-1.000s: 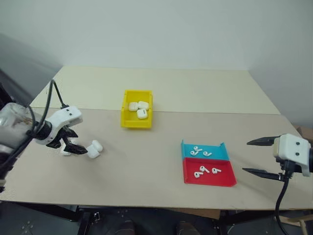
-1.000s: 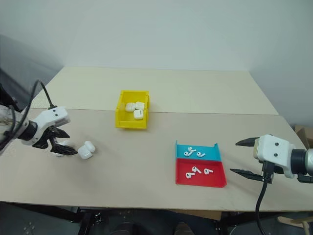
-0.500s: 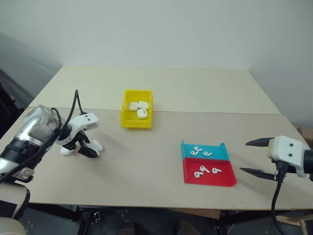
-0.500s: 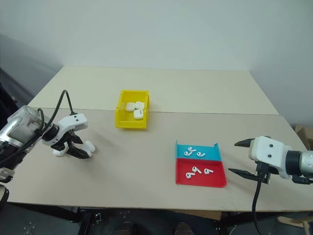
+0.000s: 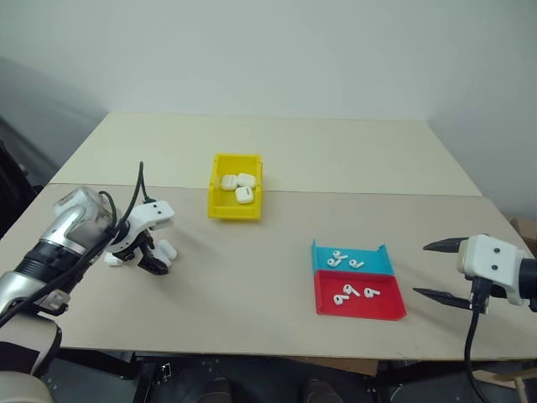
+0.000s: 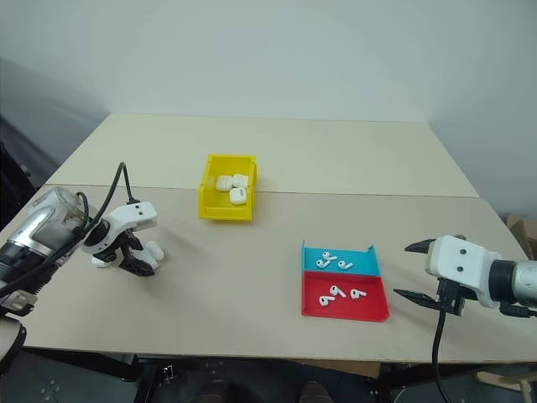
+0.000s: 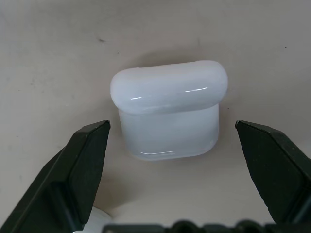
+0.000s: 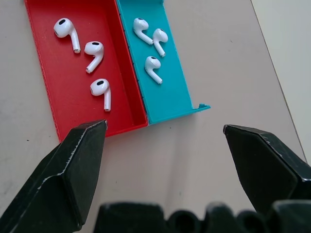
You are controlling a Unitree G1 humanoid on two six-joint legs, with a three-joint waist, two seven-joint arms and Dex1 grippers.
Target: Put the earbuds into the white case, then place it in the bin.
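Note:
Fingers are on both sides of the white case point(image 7: 169, 128), so my left gripper should close.
A closed white case point(image 7: 169, 111) lies on the table at the left, and my left gripper point(image 7: 171, 125) hangs open over it, pointing steeply down with one finger on each side and not touching it. From the head, this case point(image 5: 167, 249) peeks out beside the left gripper point(image 5: 151, 260). The earbuds point(image 8: 97, 53) lie in two flat trays at the right, three in the red one and three point(image 8: 151, 48) in the blue one. My right gripper point(image 5: 422, 269) stands open and empty just right of those trays. The yellow bin point(image 5: 216, 206) sits mid-table and holds three white cases point(image 5: 237, 186).
The red tray point(image 5: 369, 309) and the blue tray point(image 5: 377, 264) sit joined side by side. A second white case point(image 5: 112, 259) lies left of my left gripper. A seam crosses the table beneath the bin. The table's front edge runs close in front of the trays.
My left gripper has come down and to the right, from beside the white case to straddling it. The right gripper has stayed where it was.

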